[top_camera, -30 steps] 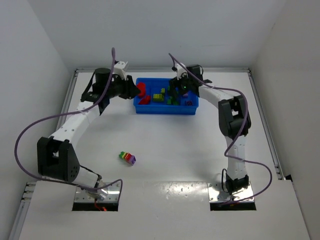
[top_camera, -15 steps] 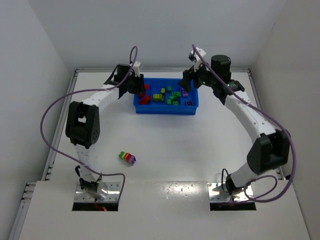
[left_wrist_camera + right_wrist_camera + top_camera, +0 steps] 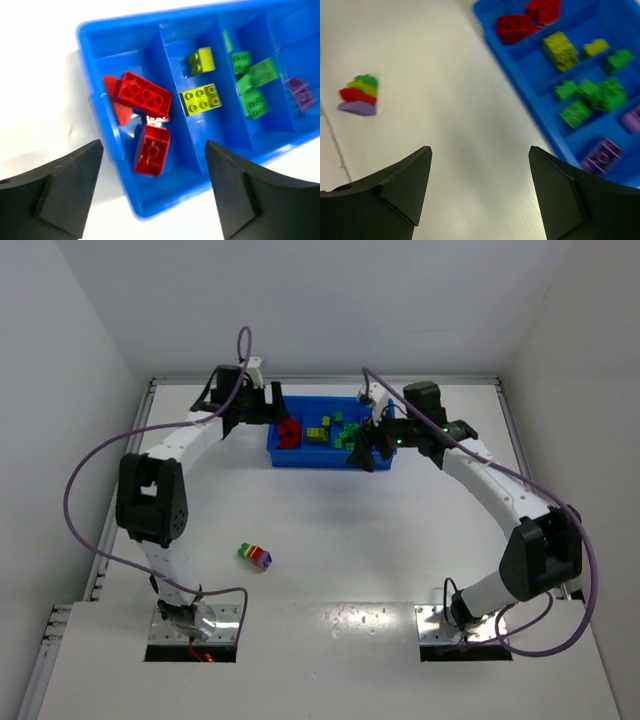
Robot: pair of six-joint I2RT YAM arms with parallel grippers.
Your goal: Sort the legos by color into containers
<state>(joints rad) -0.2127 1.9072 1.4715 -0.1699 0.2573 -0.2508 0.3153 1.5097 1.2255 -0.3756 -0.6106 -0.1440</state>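
Note:
The stack will be grabbed by its purple and red end (image 3: 260, 557) (image 3: 358, 101) with my right gripper, so green and yellow stay free for my left gripper to pull apart.
The containers are four compartments of one blue tray (image 3: 330, 463) at the back of the table. My left gripper (image 3: 154, 145) hangs open over its leftmost compartment, holding nothing. Below it lie red legos (image 3: 145, 95), one of them tilted (image 3: 152, 150). Yellow legos (image 3: 201, 98), green ones (image 3: 252, 80) and purple ones (image 3: 298, 92) fill the compartments to the right. My right gripper (image 3: 480, 150) is open and empty above bare table, just off the tray's near wall (image 3: 540, 125). A multicolour stack of legos (image 3: 255, 556) lies alone on the table, seen also in the right wrist view as the stack (image 3: 359, 94).
White walls close the table in on the left, back and right. Both arms arch over the back half, the left gripper (image 3: 283, 418) at the tray's left end and the right gripper (image 3: 366, 454) at its near right side.
My left gripper has gone from shut to open over the red compartment. My right gripper has swung from above the tray's right end down to its near edge and opened a little wider.

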